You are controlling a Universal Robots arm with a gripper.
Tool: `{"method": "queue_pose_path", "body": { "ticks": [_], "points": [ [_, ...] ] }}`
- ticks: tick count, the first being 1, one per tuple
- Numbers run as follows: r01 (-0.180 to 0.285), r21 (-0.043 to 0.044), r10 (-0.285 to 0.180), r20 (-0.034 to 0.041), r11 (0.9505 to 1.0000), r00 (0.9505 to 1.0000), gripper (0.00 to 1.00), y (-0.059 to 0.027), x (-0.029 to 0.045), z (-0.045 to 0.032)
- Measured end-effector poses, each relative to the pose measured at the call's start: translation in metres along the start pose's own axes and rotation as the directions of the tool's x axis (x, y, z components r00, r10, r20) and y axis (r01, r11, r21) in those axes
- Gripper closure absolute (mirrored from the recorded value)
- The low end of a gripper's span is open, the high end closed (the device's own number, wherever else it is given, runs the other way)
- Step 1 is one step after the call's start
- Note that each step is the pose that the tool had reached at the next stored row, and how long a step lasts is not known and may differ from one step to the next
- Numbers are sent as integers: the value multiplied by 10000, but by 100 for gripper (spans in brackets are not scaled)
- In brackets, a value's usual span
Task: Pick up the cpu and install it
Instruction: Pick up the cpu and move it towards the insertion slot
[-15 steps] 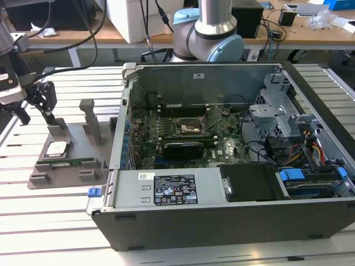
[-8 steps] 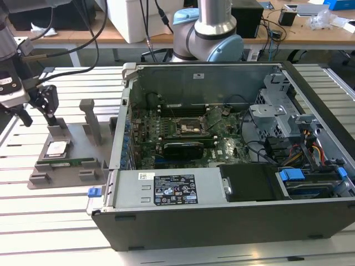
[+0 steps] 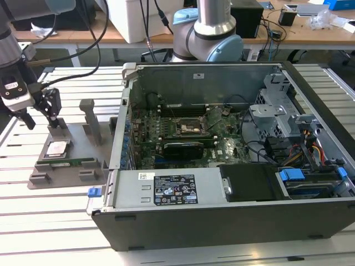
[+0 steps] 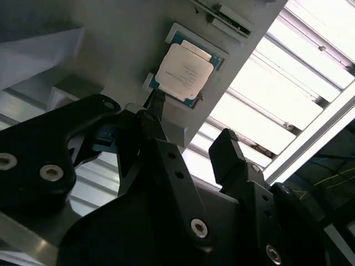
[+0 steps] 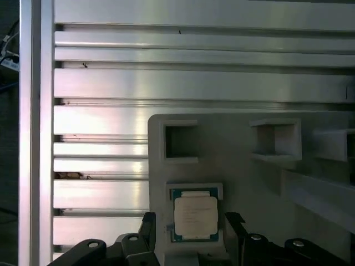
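I should next grab the cpu [image 3: 57, 148] by its open side edges, because raised sides of the holder hug the cpu's ends. Then I can install it.
The cpu [image 3: 57, 148] is a small square chip with a silvery top and a thin green rim. It lies flat in a recess of the grey holder block [image 3: 77, 138], to the exterior view's left of the open computer case [image 3: 233, 166]. My gripper [image 3: 39, 118] hangs open just above it and holds nothing. In both wrist views the black fingers [image 4: 157, 105] stand on either side of the cpu [image 4: 184, 71] [image 5: 195, 217] without touching it. The silvery metal socket frame [image 3: 191, 128] sits in the middle of the motherboard inside the case.
A long green memory stick [image 3: 75, 162] lies in a slot across the holder block, just in front of the cpu. Two grey posts [image 3: 91, 119] rise from the block beside my gripper. The case's metal wall [image 3: 123, 116] stands close to the block. The slatted aluminium table [image 3: 50, 210] runs underneath.
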State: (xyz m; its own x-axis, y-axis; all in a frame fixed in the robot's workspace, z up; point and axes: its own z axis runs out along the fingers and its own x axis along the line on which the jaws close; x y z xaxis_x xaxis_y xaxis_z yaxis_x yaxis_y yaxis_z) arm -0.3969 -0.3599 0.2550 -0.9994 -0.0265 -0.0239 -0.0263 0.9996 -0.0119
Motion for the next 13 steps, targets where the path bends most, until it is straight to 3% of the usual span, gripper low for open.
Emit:
{"method": "queue_pose_path", "body": {
  "ticks": [3,13],
  "points": [
    [601,-6,-601,6,9982,9982,40,1,-4,33],
    [633,21,-633,5,9980,9980,40,-13,-13,167]
  ]
}}
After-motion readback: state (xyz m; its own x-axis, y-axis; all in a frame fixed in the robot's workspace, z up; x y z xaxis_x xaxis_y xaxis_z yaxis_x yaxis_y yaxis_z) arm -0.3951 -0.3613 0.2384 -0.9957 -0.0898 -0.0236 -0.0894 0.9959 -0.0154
